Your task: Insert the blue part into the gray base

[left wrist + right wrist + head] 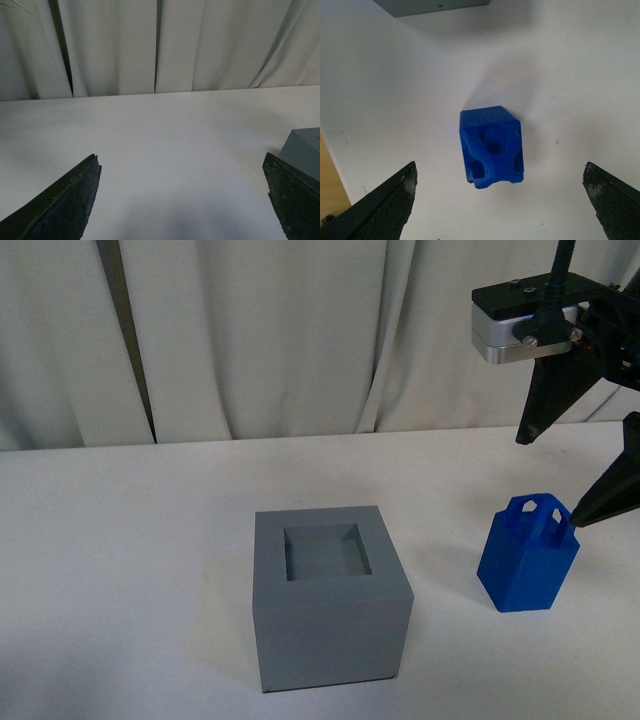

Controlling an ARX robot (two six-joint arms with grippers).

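My right gripper grabs the blue part by its notched top (493, 154) next, which leaves the part's plain block end free to enter the gray base.
The gray base (330, 600) stands in the middle of the white table, its square recess facing up and empty. The blue part (527, 555) stands upright to its right, handle on top. My right gripper (549, 482) is open and hovers just above the blue part's handle. In the right wrist view the blue part (492, 147) lies between the wide-open fingers (385, 205), untouched, and the gray base's edge (430, 5) shows beyond. My left gripper (181, 157) is open and empty over bare table, with a corner of the gray base (306, 150) beside one finger. The left arm is out of the front view.
A white curtain (300, 330) hangs behind the table's far edge. The white table (120, 540) ends at an edge with a wooden surface (329, 195) beyond it, near the right gripper.
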